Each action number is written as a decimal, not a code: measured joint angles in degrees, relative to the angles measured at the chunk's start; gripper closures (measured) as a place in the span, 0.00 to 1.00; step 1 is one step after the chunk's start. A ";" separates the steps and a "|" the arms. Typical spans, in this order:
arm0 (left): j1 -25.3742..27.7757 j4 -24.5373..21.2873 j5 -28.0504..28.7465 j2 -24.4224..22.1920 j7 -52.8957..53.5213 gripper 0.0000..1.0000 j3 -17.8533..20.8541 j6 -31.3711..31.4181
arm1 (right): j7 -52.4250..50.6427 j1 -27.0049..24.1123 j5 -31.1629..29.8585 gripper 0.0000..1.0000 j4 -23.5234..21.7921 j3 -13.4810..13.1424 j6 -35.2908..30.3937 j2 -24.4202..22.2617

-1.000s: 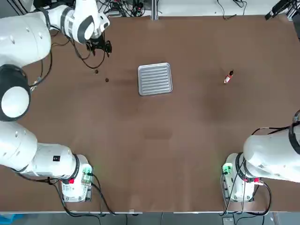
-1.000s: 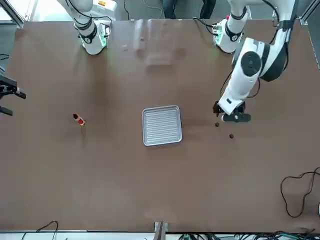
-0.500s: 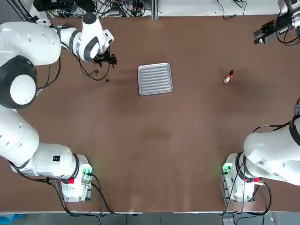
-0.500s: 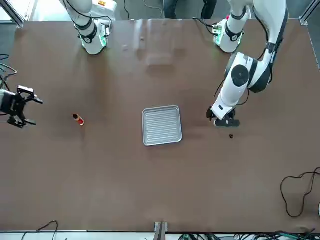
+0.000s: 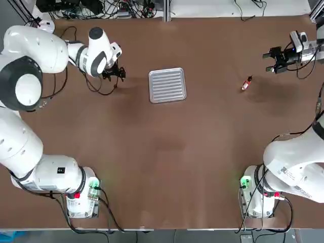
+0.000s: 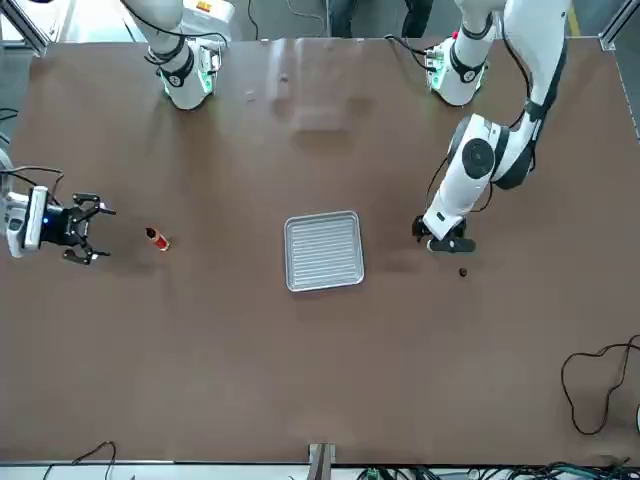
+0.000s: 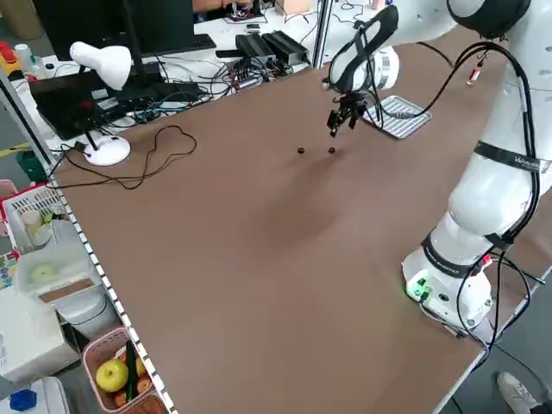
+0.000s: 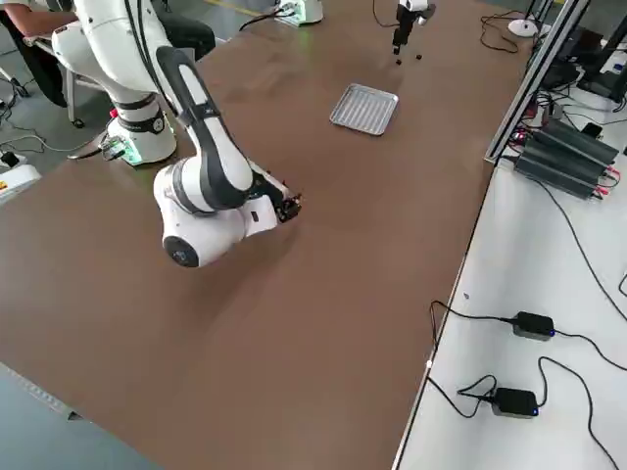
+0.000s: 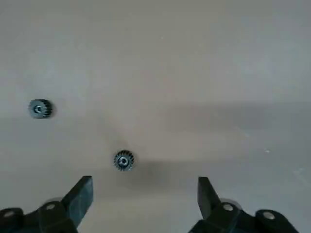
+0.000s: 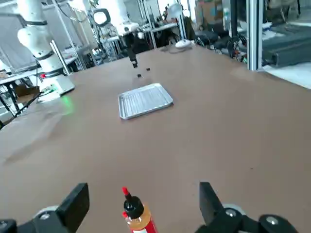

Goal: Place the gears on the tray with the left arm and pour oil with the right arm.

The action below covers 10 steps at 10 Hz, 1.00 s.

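The oil bottle should be grabbed next by its red labeled body [image 10: 146, 227] with my right gripper, so the bottle's red-tipped nozzle [image 10: 126, 192] stays free to pour oil.
Two small dark gears [image 9: 123, 160] [image 9: 40, 108] lie on the brown table to the left of the ribbed silvery tray [image 5: 167, 85] [image 6: 323, 250]. My left gripper [image 9: 144, 194] [image 5: 114, 75] hangs open just over them, the nearer gear lying a little ahead of its fingers and nothing between them. In the front view one gear [image 6: 462, 271] shows beside that gripper [image 6: 440, 240]. The reddish-orange oil bottle [image 5: 246, 83] [image 6: 157, 238] [image 10: 136, 213] stands upright right of the tray. My right gripper [image 5: 269, 61] [image 6: 95, 232] is open, level with the bottle and a short way from it.
Both arm bases [image 5: 81, 195] [image 5: 260, 195] sit at the near edge. A loose black cable [image 6: 600, 380] lies at the far left corner. A desk lamp [image 7: 103, 65] and cables crowd the bench beyond the table's far edge.
My left gripper has swung in over the two gears. My right gripper has come in from the far right edge toward the oil bottle, staying open.
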 joint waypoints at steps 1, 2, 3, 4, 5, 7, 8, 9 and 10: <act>0.64 -0.29 0.12 1.91 0.00 0.05 0.09 2.21 | -3.22 -0.60 0.12 0.00 -0.01 -0.01 -2.69 2.84; 0.98 -0.31 0.52 3.73 0.02 0.05 0.11 3.76 | -5.83 -0.95 0.26 0.00 0.01 0.00 -4.05 5.36; 1.05 -0.30 1.62 5.24 0.01 0.06 0.23 4.83 | -8.51 -1.08 0.46 0.00 0.08 0.01 -4.22 7.16; 1.06 -0.24 3.06 6.19 -0.01 0.06 0.67 5.45 | -10.85 -1.09 0.71 0.02 0.16 0.05 -4.22 8.43; 1.11 -0.17 4.26 6.52 -0.01 0.07 1.26 5.64 | -12.69 -1.06 0.93 0.02 0.38 0.21 -4.00 9.64; 1.20 -0.03 5.73 6.53 -0.01 0.09 1.61 5.65 | -15.46 -0.87 1.18 0.02 1.02 0.62 -2.66 12.00; 1.25 -0.01 6.16 6.53 -0.01 0.10 1.62 5.65 | -18.15 -0.83 3.00 0.02 1.10 0.78 -2.40 13.67; 1.32 0.00 6.24 6.55 -0.01 0.12 1.65 5.65 | -21.59 -0.66 5.19 0.03 1.19 0.94 -2.39 15.60; 1.36 0.00 6.27 6.60 -0.01 0.14 1.70 5.65 | -22.40 -0.34 6.21 0.04 1.38 1.11 -2.38 17.35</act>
